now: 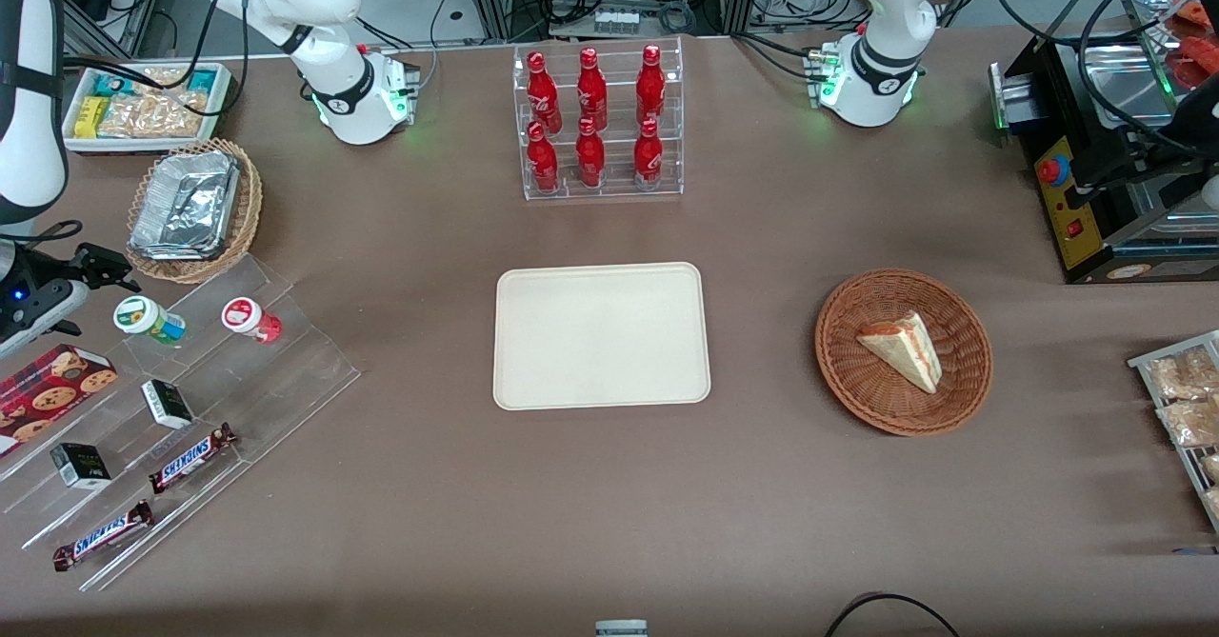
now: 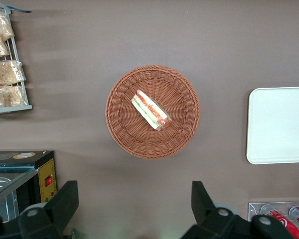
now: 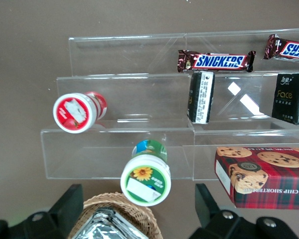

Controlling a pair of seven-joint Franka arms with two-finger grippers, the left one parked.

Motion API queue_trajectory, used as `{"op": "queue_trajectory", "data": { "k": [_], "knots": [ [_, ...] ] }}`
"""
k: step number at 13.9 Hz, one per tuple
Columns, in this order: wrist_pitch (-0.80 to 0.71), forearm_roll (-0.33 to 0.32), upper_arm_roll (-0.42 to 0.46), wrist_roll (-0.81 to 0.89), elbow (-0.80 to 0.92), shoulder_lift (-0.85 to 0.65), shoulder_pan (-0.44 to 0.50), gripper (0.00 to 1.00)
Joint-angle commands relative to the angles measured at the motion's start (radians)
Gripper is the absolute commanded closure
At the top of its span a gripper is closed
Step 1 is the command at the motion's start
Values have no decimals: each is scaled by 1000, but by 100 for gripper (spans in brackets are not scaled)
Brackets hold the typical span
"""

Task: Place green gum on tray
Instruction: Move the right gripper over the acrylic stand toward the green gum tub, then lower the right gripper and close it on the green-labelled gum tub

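The green gum bottle needs to go on the tray (image 1: 601, 335). My right gripper should next grab it by its white-lidded body (image 1: 149, 317) and then place it there.
The green gum (image 1: 149, 320) (image 3: 145, 174) is a small bottle with a white lid and a green flower label. It lies on the highest step of a clear acrylic stand (image 1: 286, 361). Beside it on the step below lies a similar red-lidded bottle (image 1: 251, 319) (image 3: 77, 112). My right gripper (image 1: 103, 269) (image 3: 138, 214) hangs open just above the gum, a little farther from the front camera, with nothing between its fingers. The cream tray (image 1: 602, 335) (image 2: 279, 124) lies bare at the table's middle.
A wicker basket holding a foil tray (image 1: 186, 207) (image 3: 104, 224) sits just behind the stand. Snickers bars (image 1: 190, 457) and small black boxes (image 1: 168, 403) fill the stand's lower steps, and a cookie box lies on the highest. A cola bottle rack (image 1: 598, 123) stands farther back. A sandwich basket (image 1: 903, 351) lies toward the parked arm's end.
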Motion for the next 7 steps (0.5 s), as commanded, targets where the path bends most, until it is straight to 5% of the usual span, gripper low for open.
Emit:
{"op": "queue_trajectory", "data": {
  "k": [1, 7],
  "knots": [
    [72, -8, 4, -36, -64, -21, -16, 0],
    [205, -4, 0, -49, -170, -36, -33, 0]
  ]
}}
